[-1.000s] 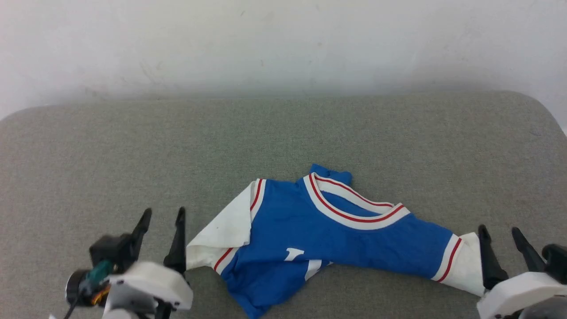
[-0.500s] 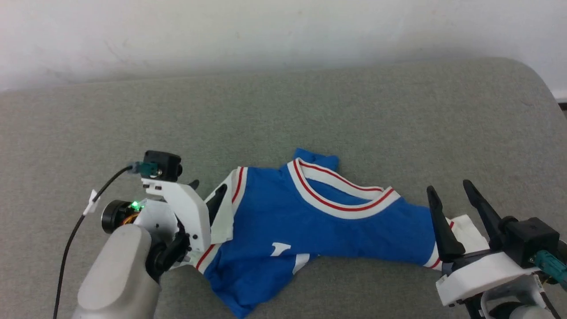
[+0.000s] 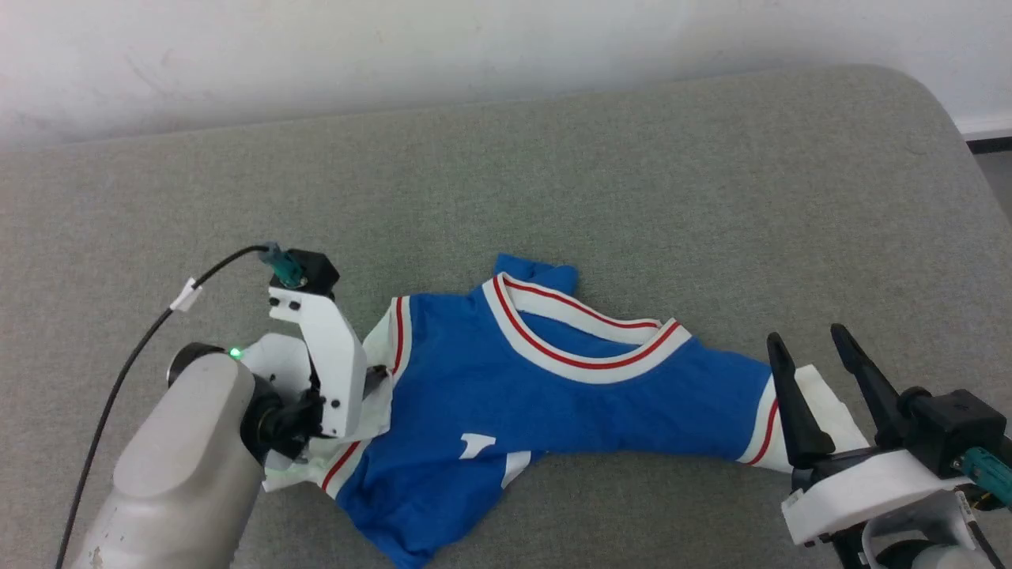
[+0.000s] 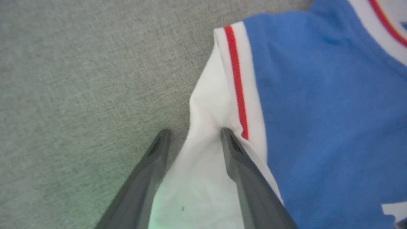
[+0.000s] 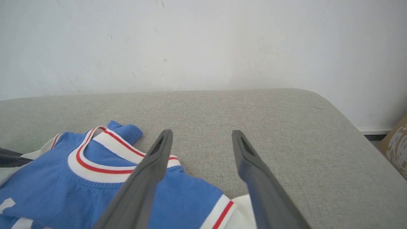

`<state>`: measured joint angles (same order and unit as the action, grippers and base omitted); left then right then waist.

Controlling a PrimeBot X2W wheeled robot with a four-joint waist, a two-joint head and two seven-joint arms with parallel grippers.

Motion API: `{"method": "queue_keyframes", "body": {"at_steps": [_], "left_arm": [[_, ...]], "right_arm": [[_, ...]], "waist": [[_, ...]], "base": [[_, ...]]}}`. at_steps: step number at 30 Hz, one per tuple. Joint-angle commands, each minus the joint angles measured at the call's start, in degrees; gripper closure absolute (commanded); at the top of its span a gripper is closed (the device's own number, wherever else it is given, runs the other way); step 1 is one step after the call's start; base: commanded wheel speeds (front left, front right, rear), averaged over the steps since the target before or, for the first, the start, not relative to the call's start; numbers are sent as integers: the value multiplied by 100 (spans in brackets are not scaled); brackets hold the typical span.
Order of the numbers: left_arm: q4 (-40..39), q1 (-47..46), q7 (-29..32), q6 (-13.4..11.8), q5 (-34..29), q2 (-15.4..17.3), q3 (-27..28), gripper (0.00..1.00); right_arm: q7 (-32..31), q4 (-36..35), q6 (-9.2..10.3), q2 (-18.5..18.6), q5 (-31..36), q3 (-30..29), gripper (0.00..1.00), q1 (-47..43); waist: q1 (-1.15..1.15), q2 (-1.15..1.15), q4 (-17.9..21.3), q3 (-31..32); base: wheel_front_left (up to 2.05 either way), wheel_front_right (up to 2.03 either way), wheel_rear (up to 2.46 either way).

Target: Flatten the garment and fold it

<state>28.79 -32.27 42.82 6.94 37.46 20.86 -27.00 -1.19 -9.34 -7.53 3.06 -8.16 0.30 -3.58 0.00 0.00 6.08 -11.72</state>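
Note:
My left gripper grabs the garment by its bunched white sleeve [image 4: 200,152] next, since sleeve cloth bunches up beside the red stripe, between my open fingers, while the blue cloth next to it lies smooth.
The garment [image 3: 553,403] lies crumpled on the grey cushion, blue with a white, red-striped collar [image 3: 577,348] and white lettering partly folded under. My left gripper [image 4: 194,133] points down at its white left sleeve [image 4: 206,171]. The fingers stand apart, with sleeve cloth bunched between them and one tip pressing beside the red stripe. In the head view the white wrist mount covers most of the left gripper [image 3: 378,379]. My right gripper [image 3: 806,338] hovers open over the white right sleeve [image 3: 822,399], holding nothing, and the right wrist view has the left gripper beyond the collar.
The grey padded surface [image 3: 632,182] runs back to a white wall [image 3: 474,47] and rounds off at the far right corner [image 3: 925,87]. A black cable [image 3: 142,348] trails from the left wrist. A cardboard box [image 5: 397,143] stands past the right edge.
The head view has shifted. My left arm has swung forward from beside the sleeve onto it, fingers now straddling the cloth. The right gripper has come up over the right sleeve.

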Motion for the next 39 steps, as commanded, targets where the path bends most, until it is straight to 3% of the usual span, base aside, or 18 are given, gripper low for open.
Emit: {"method": "queue_keyframes", "body": {"at_steps": [1, 6, 10, 17, 24, 31, 32, 33, 34, 36, 39], "left_arm": [[184, 614, 257, 53, 175, -213, -380, 100], [46, 708, -432, 50, 197, -90, -337, 100], [-177, 881, -1492, -261, 2, -26, -38, 100], [-898, 1278, -2536, -611, -206, -8, 184, 100], [-1539, 1474, -2748, -803, -276, 7, 214, 100], [-1782, 1522, -2768, -871, -274, 44, 223, 100], [-1788, 1533, -2769, -877, -266, 47, 225, 100], [-1788, 1533, -2769, -877, -266, 47, 225, 100], [-1795, 1538, -2772, -879, -259, 48, 226, 100], [-1801, 1548, -2782, -875, -249, 55, 222, 100], [-1818, 1565, -2845, -872, -240, 73, 241, 100]], "right_arm": [[58, 39, 4, -17, -44, -31, 0, 76], [-18, 216, 4, -18, -62, -201, 0, 84], [-276, 515, 4, 31, -410, -534, 0, 76], [-1553, 1289, 4, 739, -1012, -697, 0, 224], [-2814, 1846, 4, 1440, -1319, -70, 0, 644], [-4002, 2523, 4, 1709, -1683, 546, 0, 845], [-4204, 2636, 4, 1690, -1764, 588, 7, 841], [-4204, 2636, 4, 1690, -1764, 588, 7, 841], [-4334, 2693, 4, 1689, -1814, 636, 53, 853], [-4536, 2762, 4, 1657, -1928, 693, 100, 882], [-4552, 2666, 4, 1679, -1980, 766, 100, 975]], "waist": [[0, 0, -10, 51], [0, 0, -101, 133], [0, 0, -213, 242], [0, 0, -437, 338], [0, 0, -577, 220], [0, 0, -638, 65], [0, 0, -640, 59], [0, 0, -640, 59], [0, 0, -642, 54], [0, 0, -641, 59], [0, 0, -623, 135]], "base": [[0, 0, 0], [0, 0, 0], [0, 0, 0], [0, 0, 0], [0, 0, 0], [0, 0, 0], [0, 0, 0], [0, 0, 0], [0, 0, 0], [0, 0, 0], [0, 0, 0]]}}
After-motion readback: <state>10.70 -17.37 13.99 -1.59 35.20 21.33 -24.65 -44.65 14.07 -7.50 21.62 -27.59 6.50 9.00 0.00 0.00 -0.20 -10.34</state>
